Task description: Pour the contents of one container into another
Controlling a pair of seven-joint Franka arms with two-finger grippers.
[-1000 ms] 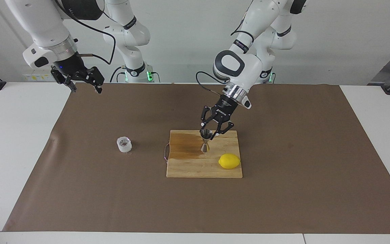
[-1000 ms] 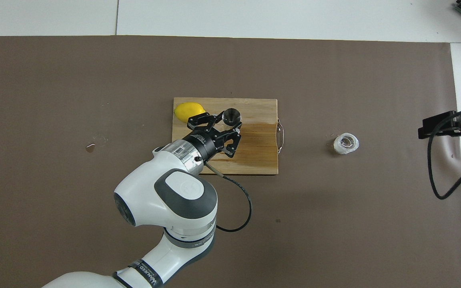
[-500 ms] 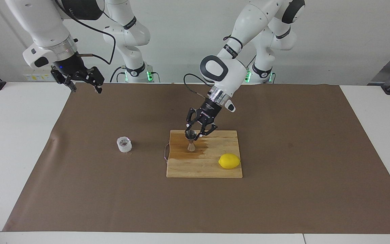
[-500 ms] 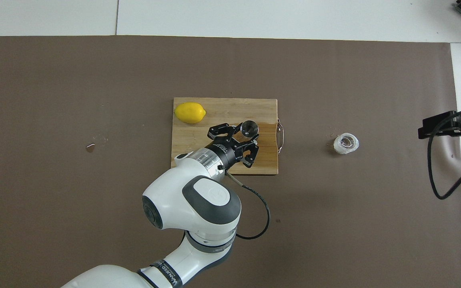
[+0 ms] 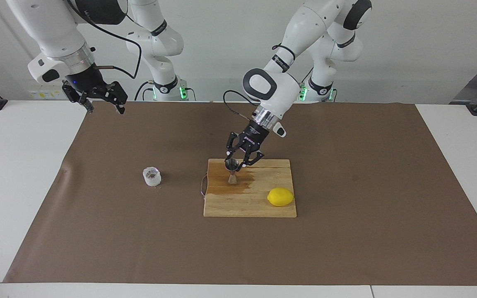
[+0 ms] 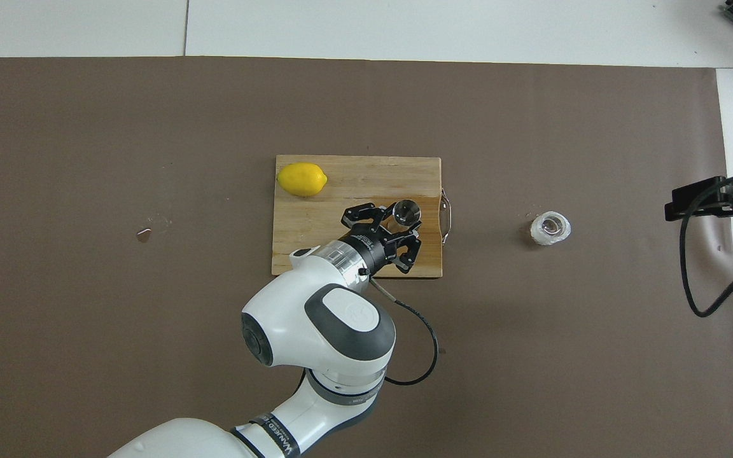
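The steel jigger (image 6: 406,210) is upright and low over the cutting board's wet patch (image 6: 429,236), so it is now time for my left gripper to release the jigger.
The steel jigger (image 5: 232,173) stands upright over the wooden cutting board (image 5: 246,207), near the board's edge that faces the glass cup. My left gripper (image 5: 235,164) is shut on the jigger's upper cone; in the overhead view the jigger (image 6: 406,210) shows its open mouth just past the left gripper (image 6: 398,221). The small frosty glass cup (image 5: 152,176) sits alone on the brown mat, toward the right arm's end; from above the cup (image 6: 550,229) is beside the board's handle. My right gripper (image 5: 105,108) waits open in the air over the mat's edge.
A lemon (image 5: 280,196) lies on the board's corner farthest from the robots, toward the left arm's end. A dark wet patch (image 5: 222,182) covers part of the board. The board's wire handle (image 6: 446,210) points at the cup. A small spot (image 6: 144,235) marks the mat.
My left gripper has carried the jigger across the board, away from the lemon and toward the glass cup. The right arm and the cup have not moved.
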